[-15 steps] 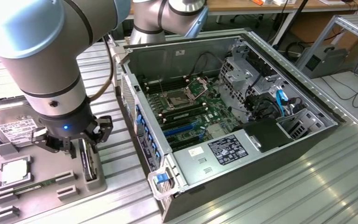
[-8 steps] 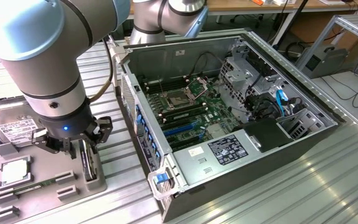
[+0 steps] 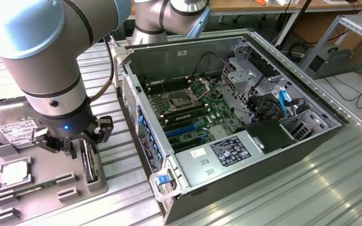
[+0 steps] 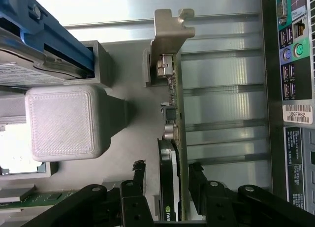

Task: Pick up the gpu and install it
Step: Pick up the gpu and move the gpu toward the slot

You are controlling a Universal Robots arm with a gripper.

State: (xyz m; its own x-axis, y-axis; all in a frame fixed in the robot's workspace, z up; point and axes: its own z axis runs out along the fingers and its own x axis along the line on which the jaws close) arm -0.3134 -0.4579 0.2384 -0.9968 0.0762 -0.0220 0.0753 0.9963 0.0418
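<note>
My black fingers reach down beside both sides of the GPU (image 3: 92, 164), so it is now time for my gripper to close on the GPU.
The gpu (image 3: 92, 164) stands on edge in a slot of the grey parts tray (image 3: 96, 188) at the exterior view's left. It is a thin dark card. In the wrist view its silvery bracket (image 4: 167, 30) is at the far end of the gpu (image 4: 172, 138). My gripper (image 3: 85, 149) is lowered over the card and stands open. In the wrist view the gripper (image 4: 168, 180) straddles the card. One black finger (image 4: 140, 178) stands apart from the card's face. The other finger (image 4: 196, 180) is close beside the opposite face.
The open computer case (image 3: 187, 174) lies at the exterior view's right, with the motherboard (image 3: 193, 106) exposed. On the tray sit a hard drive (image 3: 11, 127), a processor (image 3: 14, 172) and a green memory stick (image 3: 36, 188). A grey tray block (image 4: 61, 121) stands beside the card.
</note>
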